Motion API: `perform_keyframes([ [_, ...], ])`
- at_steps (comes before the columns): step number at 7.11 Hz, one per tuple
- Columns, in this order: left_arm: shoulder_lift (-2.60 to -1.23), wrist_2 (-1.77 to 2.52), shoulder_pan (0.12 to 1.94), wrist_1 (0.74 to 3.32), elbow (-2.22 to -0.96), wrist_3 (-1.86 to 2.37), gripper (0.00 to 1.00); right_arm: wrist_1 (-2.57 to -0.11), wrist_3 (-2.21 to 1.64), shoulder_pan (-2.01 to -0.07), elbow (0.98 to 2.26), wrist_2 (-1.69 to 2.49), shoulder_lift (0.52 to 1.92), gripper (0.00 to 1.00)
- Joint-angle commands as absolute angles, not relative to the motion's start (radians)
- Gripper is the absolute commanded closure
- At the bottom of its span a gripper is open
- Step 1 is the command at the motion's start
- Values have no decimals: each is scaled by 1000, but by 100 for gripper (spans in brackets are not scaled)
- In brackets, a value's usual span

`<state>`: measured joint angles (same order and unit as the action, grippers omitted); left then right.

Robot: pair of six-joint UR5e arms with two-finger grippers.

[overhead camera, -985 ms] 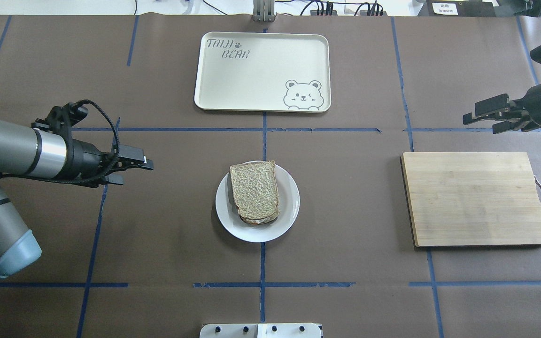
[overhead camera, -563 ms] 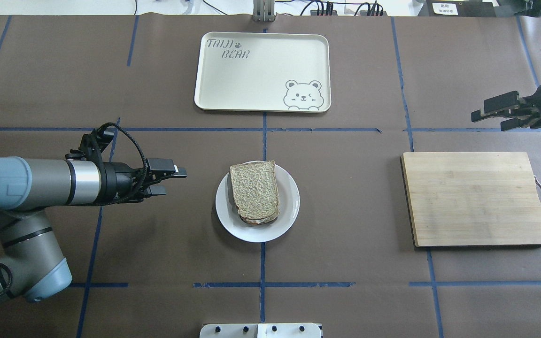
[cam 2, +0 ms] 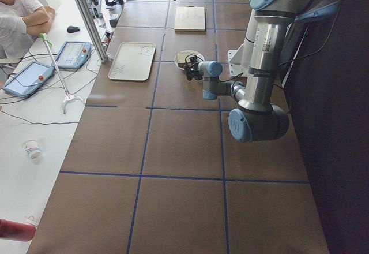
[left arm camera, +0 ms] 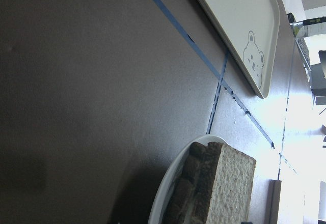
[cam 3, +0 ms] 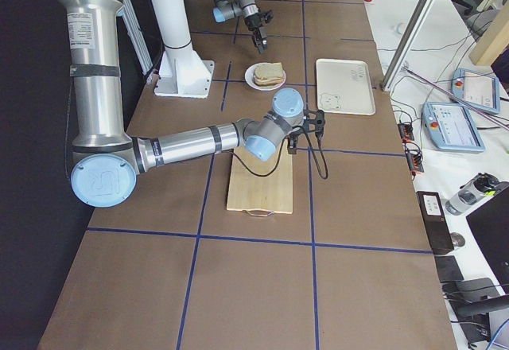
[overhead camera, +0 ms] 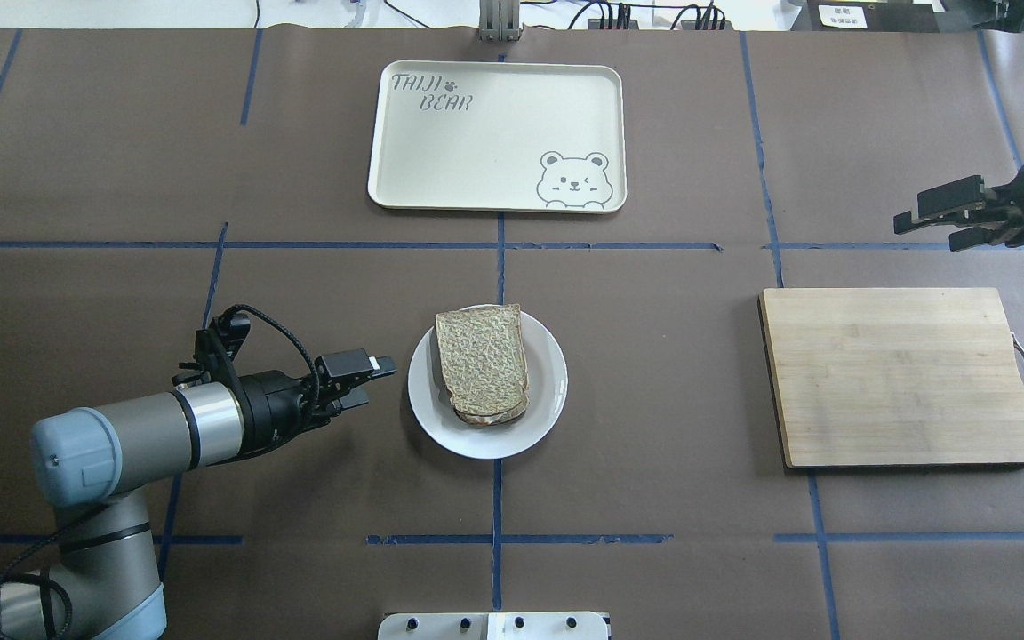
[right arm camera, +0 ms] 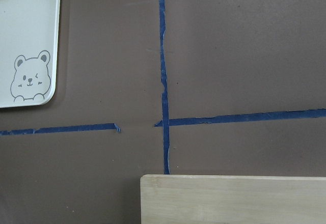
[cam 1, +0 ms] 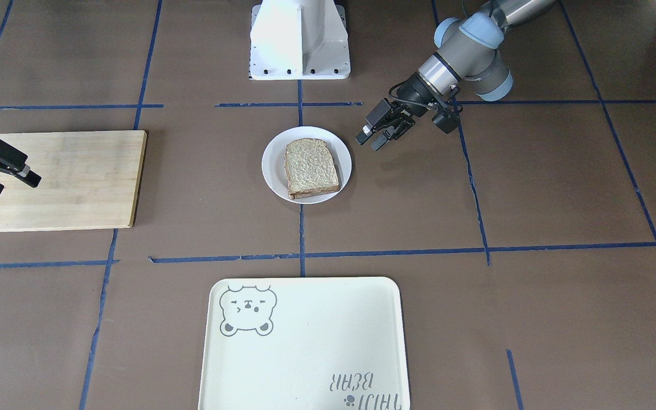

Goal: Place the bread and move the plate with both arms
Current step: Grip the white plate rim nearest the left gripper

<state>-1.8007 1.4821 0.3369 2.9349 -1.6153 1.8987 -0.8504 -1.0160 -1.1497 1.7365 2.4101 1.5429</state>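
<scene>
The stacked bread (cam 1: pixel 312 168) covers the middle of the plate, so I should next use my left gripper to grip the plate by its bare rim (cam 1: pixel 348 158) beside the crust.
The bread (overhead camera: pixel 481 356) is a tan wholemeal slice lying on top of a stack on the small white plate (overhead camera: pixel 549 400), at the table's centre. The front view shows the same bread (cam 1: pixel 311 168) and plate (cam 1: pixel 273 165). My left gripper (overhead camera: pixel 372 380) hovers open and empty just off the plate's left rim, pointing at it. The left wrist view has the plate's rim (left arm camera: pixel 168 193) and the bread's crust (left arm camera: pixel 232 188) close below. My right gripper (overhead camera: pixel 921 222) stands open and empty at the far right, beyond the back edge of the board.
A cream tray with a bear drawing (overhead camera: pixel 494 133) lies at the back centre. A wooden cutting board (overhead camera: pixel 903 373) lies at the right, under my right arm's side. Blue tape lines cross the brown table cover. The white robot base (cam 1: pixel 299 40) stands in front of the plate.
My left arm has swung right and nearer to the table's front edge, bringing its gripper up to the plate's left rim. The right gripper has drawn slightly back to the right.
</scene>
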Motion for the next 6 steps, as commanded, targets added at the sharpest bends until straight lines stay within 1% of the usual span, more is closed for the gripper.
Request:
perform_keyframes([
  [1,-1870,1442,308,3010,-1499,1904,30,-850,-1015,-1152,1736,2414,1549,0],
  [3,-1878,1440,307,3026,-1485,1905,33,-848,-1015,-1154,1738,2418,1549,0],
  [4,-1881,1442,305,3033,-1477,1907,38,-848,-1015,-1152,1736,2419,1549,0],
  [6,-1902,1440,301,3039,-1447,1907,39,-848,-1015,-1152,1736,2419,1549,0],
])
